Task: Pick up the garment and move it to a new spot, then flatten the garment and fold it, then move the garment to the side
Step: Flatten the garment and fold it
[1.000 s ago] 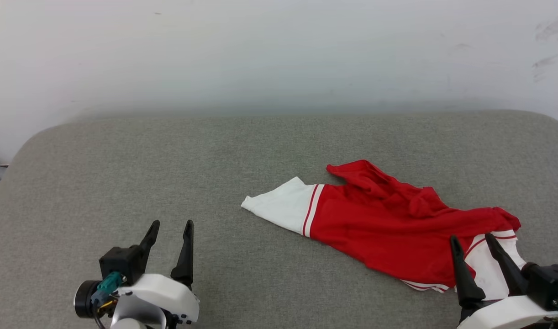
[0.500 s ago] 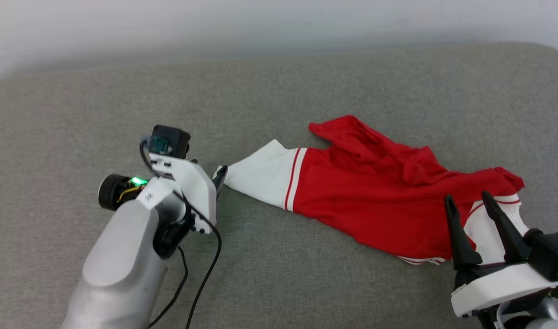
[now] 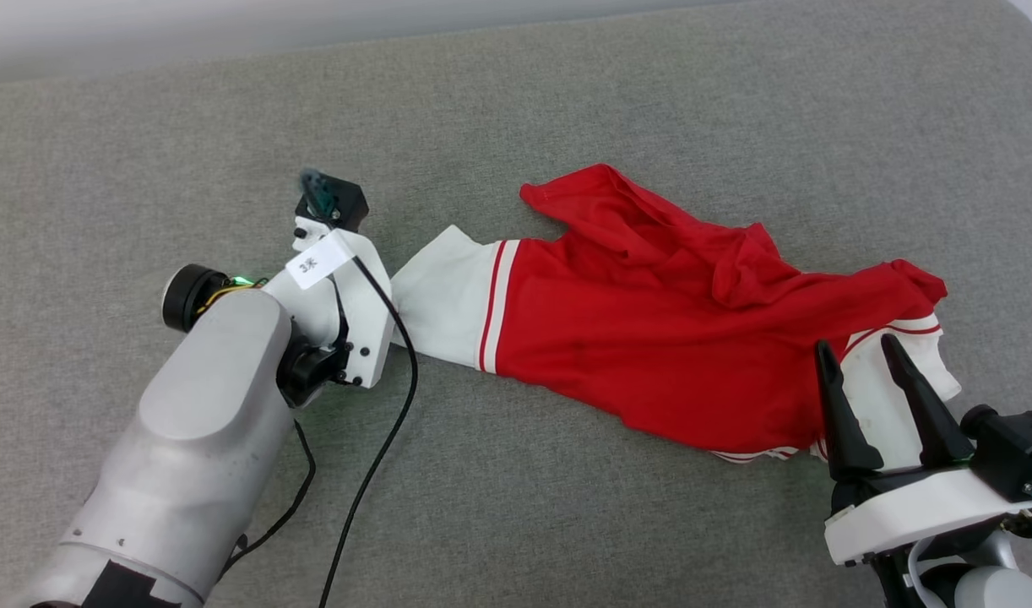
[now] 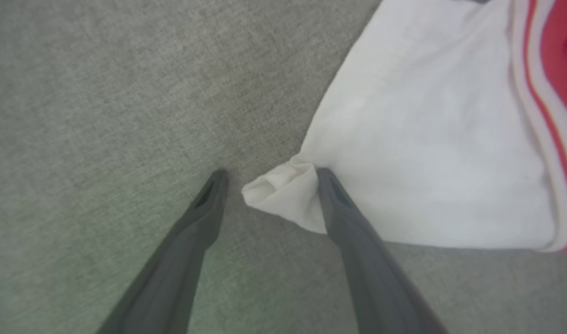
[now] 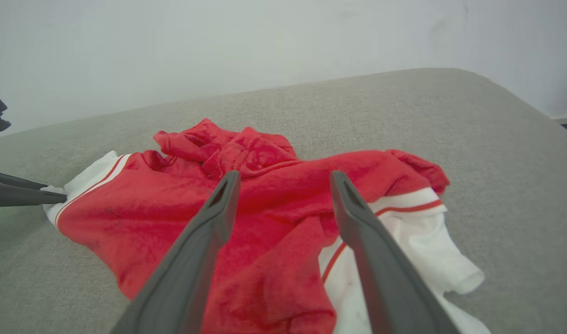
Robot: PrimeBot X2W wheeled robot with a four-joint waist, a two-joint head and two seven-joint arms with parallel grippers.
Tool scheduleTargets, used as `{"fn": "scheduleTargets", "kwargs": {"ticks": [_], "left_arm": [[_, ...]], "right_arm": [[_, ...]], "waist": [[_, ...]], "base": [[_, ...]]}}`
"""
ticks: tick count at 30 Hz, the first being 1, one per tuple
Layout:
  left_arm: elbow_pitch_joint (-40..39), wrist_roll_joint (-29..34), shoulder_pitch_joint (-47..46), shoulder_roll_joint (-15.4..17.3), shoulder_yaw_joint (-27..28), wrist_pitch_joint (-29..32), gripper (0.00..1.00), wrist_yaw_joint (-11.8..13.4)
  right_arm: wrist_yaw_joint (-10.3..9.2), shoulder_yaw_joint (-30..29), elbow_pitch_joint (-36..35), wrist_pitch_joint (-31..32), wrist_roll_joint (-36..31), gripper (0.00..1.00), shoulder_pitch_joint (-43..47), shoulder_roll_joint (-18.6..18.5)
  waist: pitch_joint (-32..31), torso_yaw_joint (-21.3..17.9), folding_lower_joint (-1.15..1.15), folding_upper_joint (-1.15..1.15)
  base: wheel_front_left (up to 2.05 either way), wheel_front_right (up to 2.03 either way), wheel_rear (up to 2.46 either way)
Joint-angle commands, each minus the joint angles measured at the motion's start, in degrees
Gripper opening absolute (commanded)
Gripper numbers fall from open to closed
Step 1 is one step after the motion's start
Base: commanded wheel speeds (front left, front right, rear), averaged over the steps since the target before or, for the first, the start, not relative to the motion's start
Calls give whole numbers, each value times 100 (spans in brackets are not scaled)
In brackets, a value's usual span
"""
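The white sleeve has its wide part lying flat, and only its end corner stands up. My left gripper should next grab the sleeve by its bunched end corner [image 4: 291, 192].
The garment [image 3: 651, 338], a red jersey with white sleeves and red-striped trim, lies crumpled on the grey padded surface [image 3: 567, 101], right of centre. My left gripper [image 4: 269, 174] is open and low over the pad. A bunched corner of the white sleeve [image 4: 427, 139] lies between its fingers, touching the right one. In the head view the left wrist hides those fingers. My right gripper [image 3: 855, 344] is open just short of the garment's near right end, above the other white sleeve [image 5: 427, 250]. In the right wrist view, red cloth [image 5: 274, 199] shows between its fingers.
The pad's rounded back edge meets a pale wall [image 5: 218, 46]. A black cable [image 3: 372, 473] hangs from the left arm over the bare pad. Bare grey pad lies left of the garment and beyond it.
The head view has tilted down. My left arm has reached forward and right, from the near left to the white sleeve's corner. My right gripper has kept its place. Both stay open.
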Motion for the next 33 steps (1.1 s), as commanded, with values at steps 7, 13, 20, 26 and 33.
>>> {"fn": "scheduleTargets", "kwargs": {"ticks": [7,13,20,26,33], "left_arm": [[56,-552,728,107,-1030,131,0,-79],[-77,-506,540,350,-864,-911,0,-10],[-331,-735,967,544,-370,-1909,0,379],[-894,-980,1723,854,16,-2308,0,813],[-1974,-1158,2790,1271,385,-2490,0,1451]], "right_arm": [[-4,-83,168,-35,107,100,-87,12],[-4,-262,253,98,43,100,64,12],[-4,-405,372,287,38,100,216,12],[-4,-546,436,481,99,100,403,-25],[-4,-822,713,1023,228,100,631,-224]], "waist": [[-84,36,1,0],[-408,270,1,0],[-893,546,1,0],[-1222,789,1,0],[-1508,982,1,0]], "base": [[0,0,0],[0,0,0],[0,0,0],[0,0,0],[0,0,0]]}}
